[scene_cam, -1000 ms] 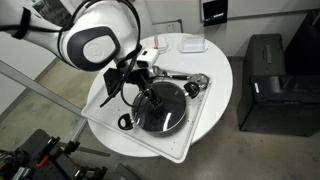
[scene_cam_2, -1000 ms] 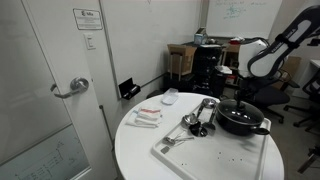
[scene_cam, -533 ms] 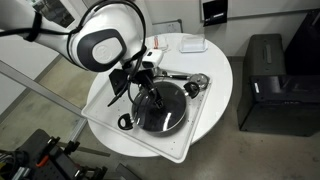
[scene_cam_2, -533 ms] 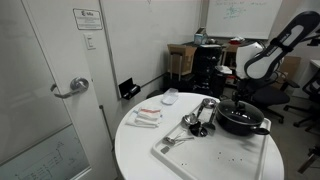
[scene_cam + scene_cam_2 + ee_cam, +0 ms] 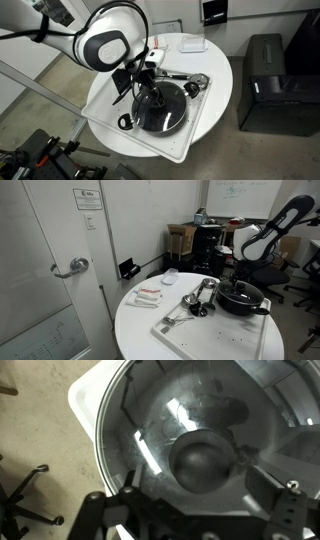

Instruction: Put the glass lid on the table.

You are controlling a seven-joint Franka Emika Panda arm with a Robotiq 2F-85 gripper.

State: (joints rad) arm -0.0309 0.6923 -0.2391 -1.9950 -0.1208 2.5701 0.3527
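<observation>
The lid's dark knob is between my open fingertips, with one on either side, so my gripper needs to close on the knob.
The glass lid lies on the black two-handled pan, which stands in a white tray on the round white table. In the other exterior view the lid caps the pan. My gripper hangs just above the lid's centre, also shown from the side in an exterior view. In the wrist view the lid fills the frame, with its dark knob between my open fingers. The fingers do not grip the knob.
The white tray also holds metal utensils. A small white dish and folded white cloths lie on the table. A black cabinet stands beside the table, and a door is nearby.
The arm has shifted slightly over the pan and the gripper sits a little lower toward the lid's knob. The lid and pan have not moved.
</observation>
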